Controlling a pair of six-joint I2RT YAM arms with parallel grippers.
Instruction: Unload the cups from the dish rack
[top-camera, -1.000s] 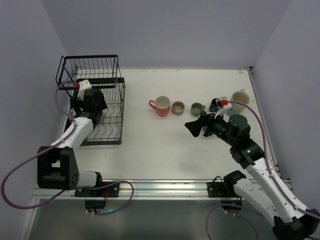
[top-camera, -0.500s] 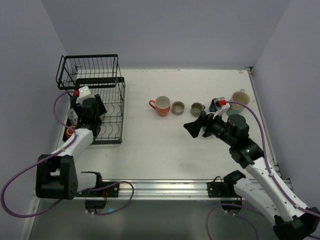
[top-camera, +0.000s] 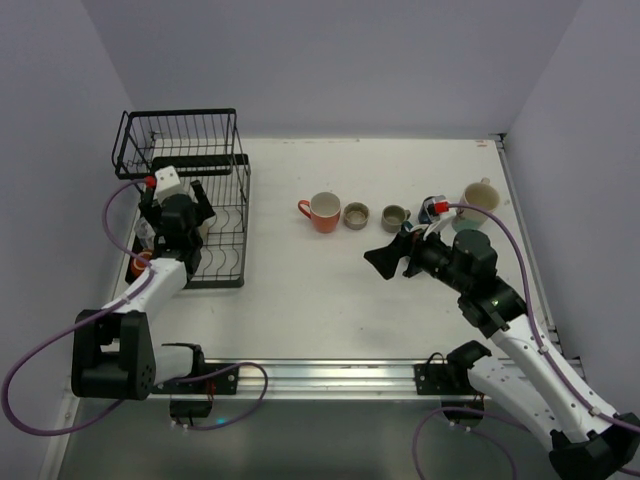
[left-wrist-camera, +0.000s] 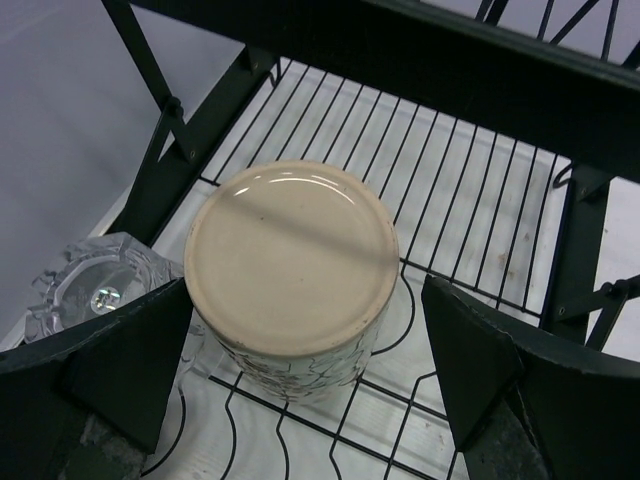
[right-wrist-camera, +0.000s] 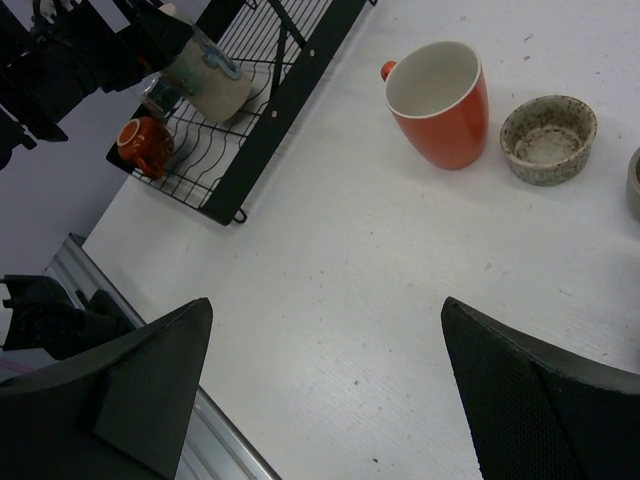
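The upturned base end of the cream cup is between both fingers of my left gripper, so my left gripper should close. Closing now would catch the cup.
The black wire dish rack stands at the table's left; it also shows in the left wrist view. My left gripper hangs open over its lower tray. In the left wrist view its fingers flank an upside-down cream cup without touching it. A clear glass tumbler lies to that cup's left. A small orange-brown cup sits at the tray's near corner. My right gripper is open and empty above bare table.
A row of cups stands on the table: an orange-red mug, a speckled cup, a grey-olive cup, a dark blue cup and a cream mug. The right arm partly hides the last ones.
My left gripper has drawn back toward the near end of the lower tray, over the cream cup. My right gripper has drifted slightly left.
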